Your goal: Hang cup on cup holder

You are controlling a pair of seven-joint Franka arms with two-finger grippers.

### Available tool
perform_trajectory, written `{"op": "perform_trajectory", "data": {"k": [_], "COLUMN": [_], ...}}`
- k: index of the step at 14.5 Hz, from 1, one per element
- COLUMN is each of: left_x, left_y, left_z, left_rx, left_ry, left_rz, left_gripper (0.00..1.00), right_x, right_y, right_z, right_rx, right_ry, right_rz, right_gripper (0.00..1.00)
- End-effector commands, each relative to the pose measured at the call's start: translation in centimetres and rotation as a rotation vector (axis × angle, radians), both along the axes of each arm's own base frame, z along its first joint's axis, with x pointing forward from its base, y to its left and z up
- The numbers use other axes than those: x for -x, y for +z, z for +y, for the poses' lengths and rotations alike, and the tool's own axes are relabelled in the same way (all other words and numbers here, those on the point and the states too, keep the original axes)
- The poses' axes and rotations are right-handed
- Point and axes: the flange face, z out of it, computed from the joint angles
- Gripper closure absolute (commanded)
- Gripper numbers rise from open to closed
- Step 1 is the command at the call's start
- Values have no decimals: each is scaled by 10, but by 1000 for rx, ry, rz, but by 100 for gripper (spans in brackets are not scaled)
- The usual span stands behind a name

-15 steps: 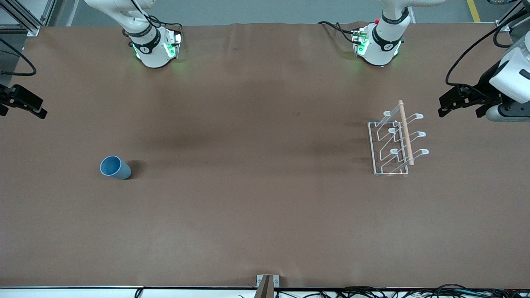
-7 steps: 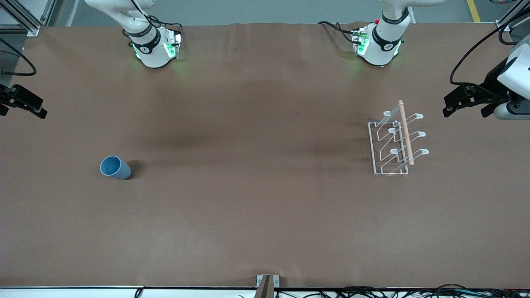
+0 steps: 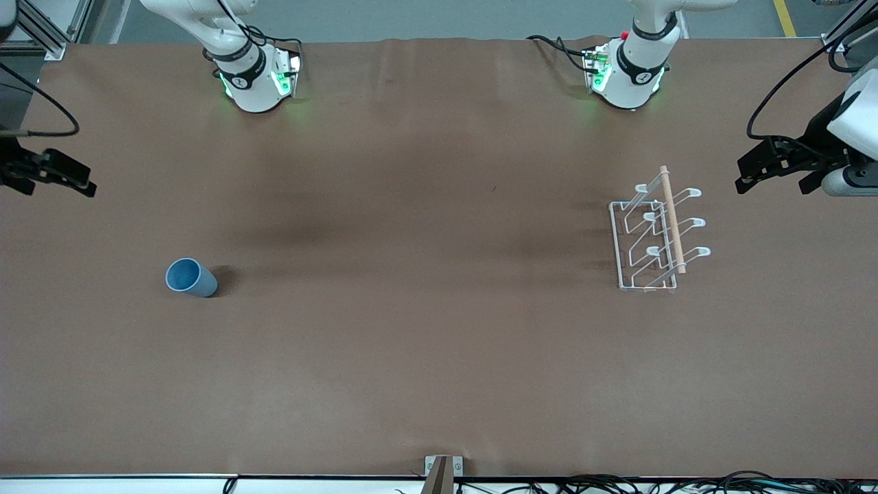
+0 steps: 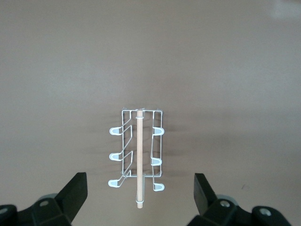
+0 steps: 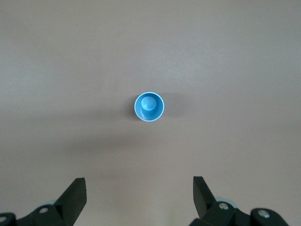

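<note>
I need to grab the light-blue cup's rim (image 3: 182, 260) with my right gripper next. Then I can bring the cup to the white wire cup holder (image 3: 651, 240) to hang it.
The light-blue cup (image 3: 191, 278) stands upright, mouth up, on the brown table toward the right arm's end; it also shows in the right wrist view (image 5: 149, 106). The white wire cup holder (image 3: 651, 240) with its wooden rod (image 3: 672, 219) stands toward the left arm's end; it also shows in the left wrist view (image 4: 137, 150). My right gripper (image 3: 58, 184) (image 5: 138, 188) is open and empty, up in the air over the table's edge at its own end, apart from the cup. My left gripper (image 3: 768, 180) (image 4: 139, 188) is open and empty, up beside the holder at its own end.
The two arm bases (image 3: 257, 75) (image 3: 627, 72) stand along the table edge farthest from the front camera. A small metal bracket (image 3: 442, 470) sits at the nearest edge, with cables (image 3: 617, 484) below it. Bare brown table (image 3: 425, 274) lies between cup and holder.
My right gripper has shifted a little inward over the table from its end. My left gripper has drawn slightly outward toward its end. Cup and holder have not moved.
</note>
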Motion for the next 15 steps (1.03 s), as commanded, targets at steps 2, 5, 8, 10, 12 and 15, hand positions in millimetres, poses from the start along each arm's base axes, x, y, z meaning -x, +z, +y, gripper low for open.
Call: {"op": "perform_trajectory", "data": {"k": [2,5,8,10,12,15], "left_x": [3,3,2,1,1,0], "left_y": [0,0,-1,-3,-5,-5], "left_z": [0,2,1,0,-1,-2], "left_rx": [-15,-29,-28,-29,-29,-29], "left_ry": [-27,-85,-88,-88,-88,-88], "left_rz": [22,20,23,26,29,31], "left_gripper": [0,0,0,0,0,0], "right_x": [-7,-15,-31,-36,-35,-33], "right_y": [-90,-156,-217,-255,-288,-325], "right_z": [-9,-13,-21,-28,-39,-41], "right_rx": [1,3,9,10,16,16], "right_ry": [79,90,106,142,177,189], "right_rz": [1,-5,27,19,-16,-17], "right_gripper": [0,0,0,0,0,0]}}
